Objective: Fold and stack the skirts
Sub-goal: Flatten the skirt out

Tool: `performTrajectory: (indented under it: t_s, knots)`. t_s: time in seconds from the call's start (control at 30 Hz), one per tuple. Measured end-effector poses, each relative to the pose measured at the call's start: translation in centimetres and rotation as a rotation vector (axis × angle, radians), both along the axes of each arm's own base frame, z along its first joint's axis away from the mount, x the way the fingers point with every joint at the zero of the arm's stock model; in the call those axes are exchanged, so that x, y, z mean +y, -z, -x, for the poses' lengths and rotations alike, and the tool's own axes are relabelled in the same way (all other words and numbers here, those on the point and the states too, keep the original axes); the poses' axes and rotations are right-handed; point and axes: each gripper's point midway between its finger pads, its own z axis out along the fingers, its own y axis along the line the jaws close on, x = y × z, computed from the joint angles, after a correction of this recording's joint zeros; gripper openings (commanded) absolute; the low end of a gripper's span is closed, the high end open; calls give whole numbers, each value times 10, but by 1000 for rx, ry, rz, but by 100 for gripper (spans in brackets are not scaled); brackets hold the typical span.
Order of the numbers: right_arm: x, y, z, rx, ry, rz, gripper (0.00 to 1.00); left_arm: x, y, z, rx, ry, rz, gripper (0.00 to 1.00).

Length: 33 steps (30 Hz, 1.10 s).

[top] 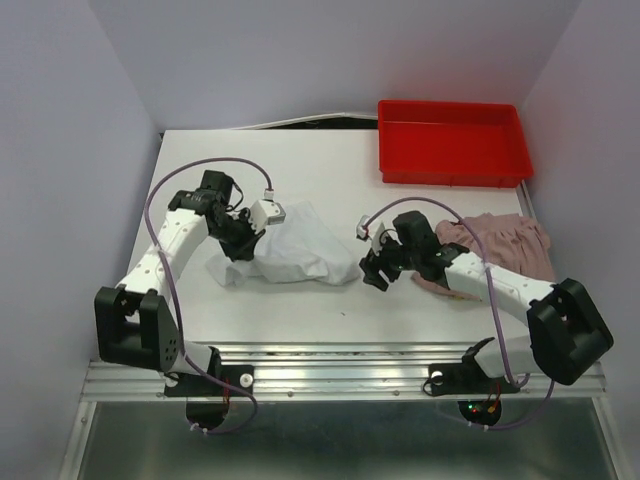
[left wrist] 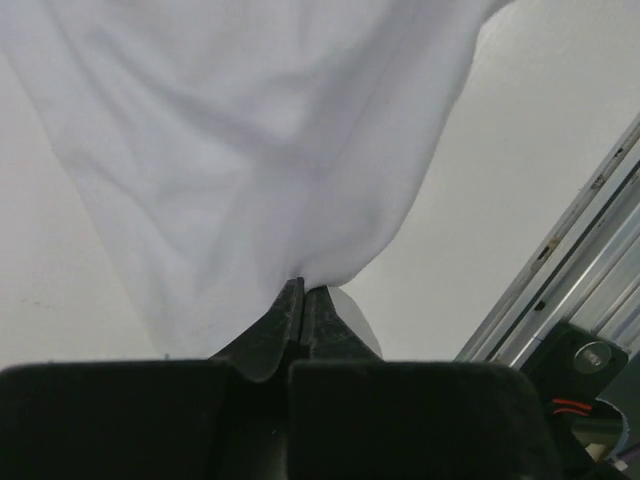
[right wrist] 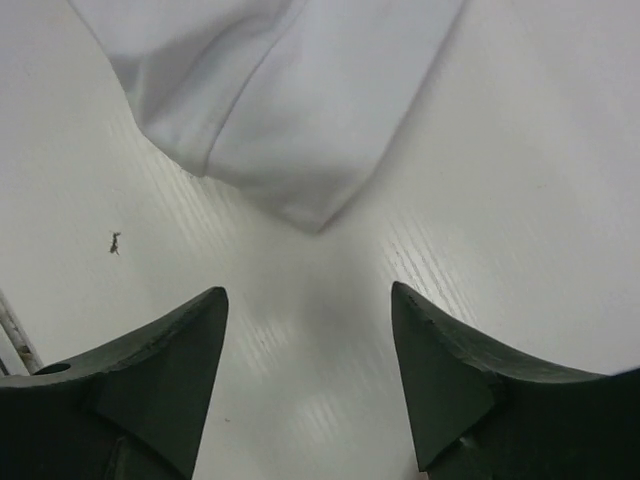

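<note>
My right gripper needs to take hold of the grey-white skirt's free corner (top: 358, 271) (right wrist: 316, 222), opposite my left gripper. Then I will stretch the skirt out to fold it.
The pale grey-white skirt (top: 300, 250) lies crumpled at the table's middle. My left gripper (top: 243, 243) is shut on its left edge; in the left wrist view the closed tips (left wrist: 303, 287) pinch the white cloth (left wrist: 250, 150), which hangs in front of them. My right gripper (top: 374, 272) is open and empty just right of the skirt's right corner; in the right wrist view the corner (right wrist: 290, 120) lies ahead of the spread fingers (right wrist: 309, 292). The dusty pink pleated skirt (top: 505, 245) lies bunched at the right, partly under my right arm.
A red plastic tray (top: 452, 142) stands at the back right. A metal rail (top: 340, 372) runs along the table's near edge, also in the left wrist view (left wrist: 560, 260). A small dark speck (right wrist: 116, 242) lies on the table.
</note>
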Motion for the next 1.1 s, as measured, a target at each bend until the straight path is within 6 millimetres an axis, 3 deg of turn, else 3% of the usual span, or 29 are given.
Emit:
performTrajectory:
  t_s: [0.03,0.13,0.3,0.5,0.6,0.77,0.8,0.9,0.93,1.0,1.1]
  knots:
    - [-1,5,2,-33,-23,11,74,4,-1,-13,10,-23,8,0]
    - [3,14,3,-126,-84,31,72,4,7,-25,74,-20,34,0]
    - [37,13,0,-278,-221,20,70,2,35,-31,217,-27,58,0]
    - [68,23,16,-351,-355,28,70,9,54,-48,305,-79,104,0]
    - [73,31,19,-383,-391,45,69,13,58,-57,312,-95,116,0]
    - [70,56,4,-412,-370,116,64,14,65,-62,334,-88,124,2]
    - [72,55,-1,-434,-359,118,62,14,67,-62,338,-86,125,2]
    - [76,56,-19,-489,-319,135,30,14,71,-61,350,-81,123,2]
    - [76,57,-24,-500,-308,147,14,14,72,-61,352,-81,123,2]
    - [73,61,-30,-502,-277,169,1,14,72,-61,352,-81,122,2]
    - [70,57,-31,-501,-258,180,1,15,70,-61,350,-78,120,2]
